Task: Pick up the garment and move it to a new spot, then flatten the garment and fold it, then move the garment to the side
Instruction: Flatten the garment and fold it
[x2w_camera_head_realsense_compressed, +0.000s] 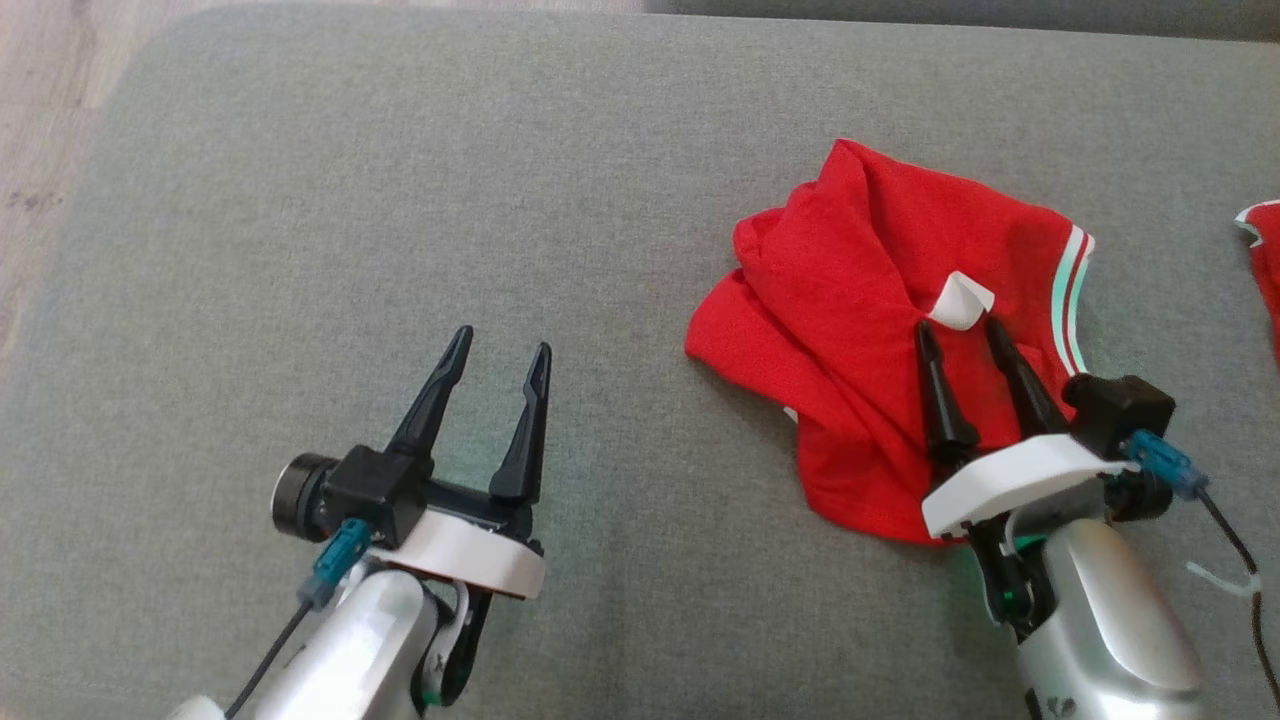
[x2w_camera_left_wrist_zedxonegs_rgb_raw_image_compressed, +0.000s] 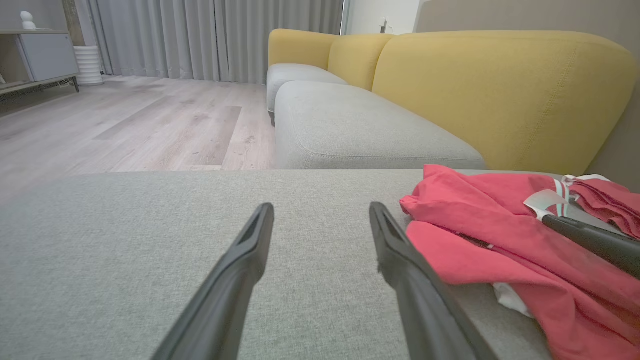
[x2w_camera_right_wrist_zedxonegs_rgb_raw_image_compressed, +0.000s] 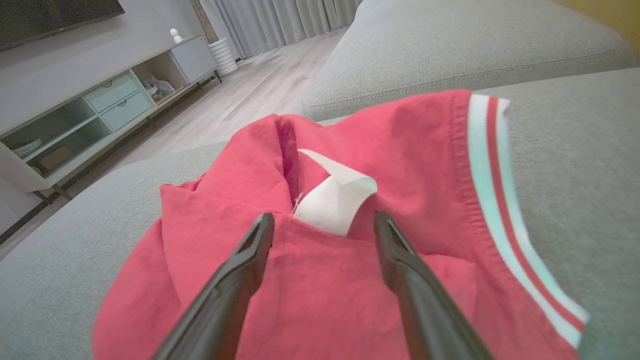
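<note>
I should next grip the garment's white flap (x2w_camera_head_realsense_compressed: 962, 300) with my right gripper, because it stands up while the red cloth (x2w_camera_head_realsense_compressed: 870, 300) lies slack around it.
A crumpled red garment (x2w_camera_head_realsense_compressed: 860, 300) with a white-and-mint striped hem and a white label (x2w_camera_head_realsense_compressed: 960, 300) lies on the grey cushion (x2w_camera_head_realsense_compressed: 300, 250), right of centre. My right gripper (x2w_camera_head_realsense_compressed: 960, 327) hovers open over it, fingertips just short of the label, nothing between them. In the right wrist view the garment (x2w_camera_right_wrist_zedxonegs_rgb_raw_image_compressed: 400, 150) spreads under the open fingers (x2w_camera_right_wrist_zedxonegs_rgb_raw_image_compressed: 250, 250), with the label (x2w_camera_right_wrist_zedxonegs_rgb_raw_image_compressed: 335, 200) between the tips. My left gripper (x2w_camera_head_realsense_compressed: 500, 345) stands open over bare cushion to the garment's left. The left wrist view has the garment (x2w_camera_left_wrist_zedxonegs_rgb_raw_image_compressed: 475, 220) at its right.
Another red piece of cloth (x2w_camera_head_realsense_compressed: 1265, 260) lies at the cushion's right edge. A yellow-backed sofa (x2w_camera_left_wrist_zedxonegs_rgb_raw_image_compressed: 500, 90) and grey seat cushions stand beyond. Wooden floor (x2w_camera_left_wrist_zedxonegs_rgb_raw_image_compressed: 125, 120) lies off the cushion's left edge. A media cabinet (x2w_camera_right_wrist_zedxonegs_rgb_raw_image_compressed: 75, 115) stands by the wall.
</note>
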